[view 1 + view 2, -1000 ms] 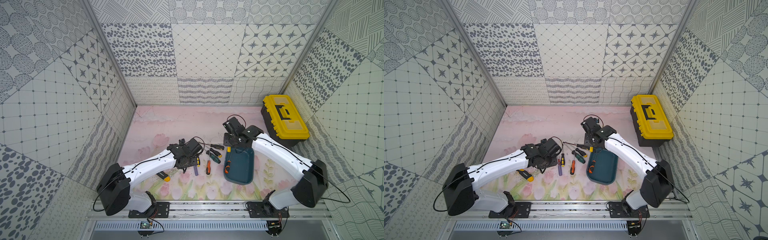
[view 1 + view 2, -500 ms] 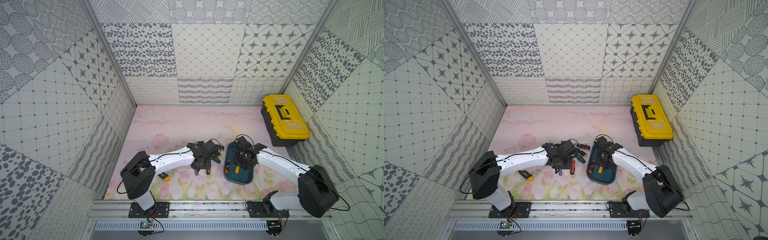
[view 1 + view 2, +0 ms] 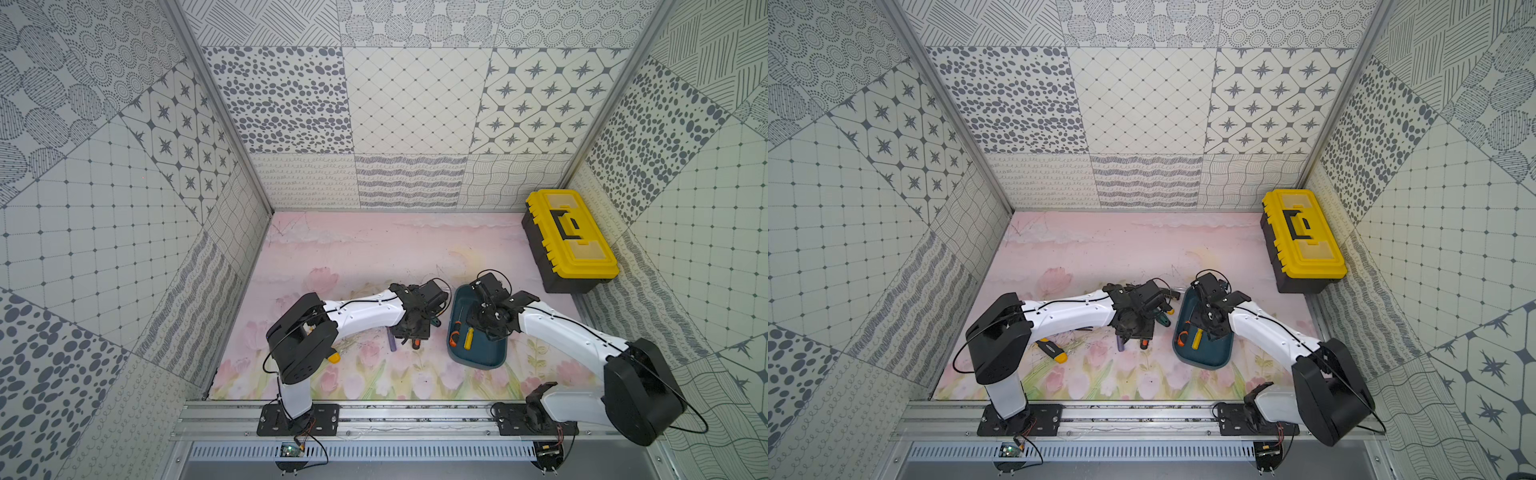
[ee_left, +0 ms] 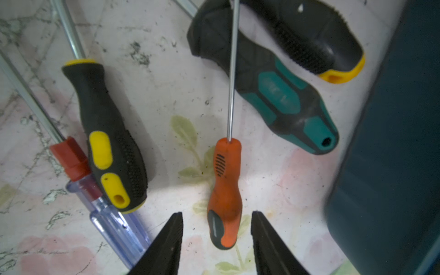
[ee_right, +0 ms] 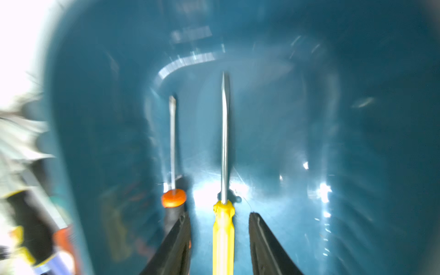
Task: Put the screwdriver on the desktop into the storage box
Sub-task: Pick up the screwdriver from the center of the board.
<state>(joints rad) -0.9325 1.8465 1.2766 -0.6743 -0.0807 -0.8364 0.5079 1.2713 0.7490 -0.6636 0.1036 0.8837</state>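
Observation:
Next, my left gripper grabs the orange-handled screwdriver (image 4: 225, 190) across its handle, the screwdriver's stem pointing away, to lay it lengthwise in the storage box.
An orange-handled screwdriver (image 4: 225, 190) lies on the pink tulip-printed desktop (image 3: 374, 257). My left gripper (image 4: 216, 213) hangs open over its handle end, one jaw on each side with a gap to both. The teal storage box (image 3: 478, 361) sits to the right of it. In the box, a yellow-handled screwdriver (image 5: 223, 238) lies on the floor between the open jaws of my right gripper (image 5: 220, 214), with blue showing on both sides. A black screwdriver with an orange collar (image 5: 173, 197) lies beside it. In both top views the yellow handle (image 3: 1197, 337) shows in the box.
More screwdrivers lie near the left gripper: a black-and-yellow one (image 4: 107, 142), a clear blue one with a red collar (image 4: 107, 214), a teal-and-black one (image 4: 281, 95) and a stubby black-and-yellow handle (image 4: 309, 35). Another lies near the left arm (image 3: 1052, 350). A black toolbox with a yellow lid (image 3: 567, 245) stands back right.
The right gripper came down into the storage box and its jaws have parted around the yellow screwdriver. The left arm swung right over the orange screwdriver, its jaws widening.

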